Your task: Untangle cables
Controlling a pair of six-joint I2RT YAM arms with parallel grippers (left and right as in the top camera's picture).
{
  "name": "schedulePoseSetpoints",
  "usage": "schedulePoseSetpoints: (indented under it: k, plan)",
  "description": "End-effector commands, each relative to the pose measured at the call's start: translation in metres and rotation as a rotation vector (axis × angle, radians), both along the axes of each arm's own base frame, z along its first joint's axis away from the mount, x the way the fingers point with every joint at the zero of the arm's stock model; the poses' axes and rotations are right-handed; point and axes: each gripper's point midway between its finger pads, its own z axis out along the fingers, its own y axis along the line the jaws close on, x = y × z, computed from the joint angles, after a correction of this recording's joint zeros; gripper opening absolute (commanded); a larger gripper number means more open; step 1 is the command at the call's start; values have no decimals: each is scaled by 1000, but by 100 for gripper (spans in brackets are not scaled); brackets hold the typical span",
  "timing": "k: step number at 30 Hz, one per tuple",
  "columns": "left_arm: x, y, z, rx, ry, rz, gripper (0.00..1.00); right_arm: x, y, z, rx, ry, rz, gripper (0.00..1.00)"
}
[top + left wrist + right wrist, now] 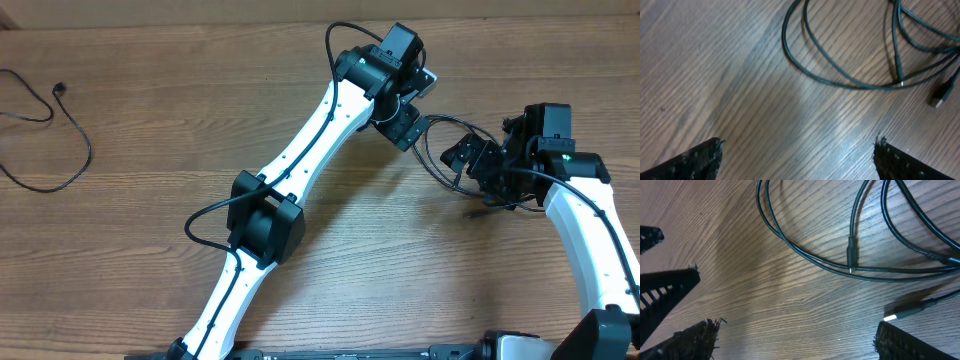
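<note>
My left gripper reaches the tangle next and picks it up by its outer loop (423, 162) (796, 63), away from the plugs, since those ends stay free to untangle.
A tangle of thin black cables (432, 168) lies on the wooden table between my two grippers. In the left wrist view its loops (840, 75) lie at the top right, with a slim plug (900, 75) and a flat USB-type plug (939, 96). In the right wrist view the loops (805, 255) cross the top, with a slim plug (852, 255) and a metal-tipped plug (902, 311) near the right finger. My left gripper (405, 125) (797, 145) is open and empty, just left of the tangle. My right gripper (468, 155) (795, 330) is open and empty at its right side.
A separate thin black cable (88, 145) with a small plug lies loose at the far left of the table. The left gripper's finger (665, 287) shows at the left edge of the right wrist view. The left arm (300, 160) crosses the middle diagonally.
</note>
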Motion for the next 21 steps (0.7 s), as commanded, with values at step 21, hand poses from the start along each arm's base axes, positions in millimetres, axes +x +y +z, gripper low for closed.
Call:
schedulePoseSetpoints:
  k: [21]
  plan:
    - [-23, -37, 23, -165, 109, 59, 100, 6, -1, 10, -8, -36, 4, 100]
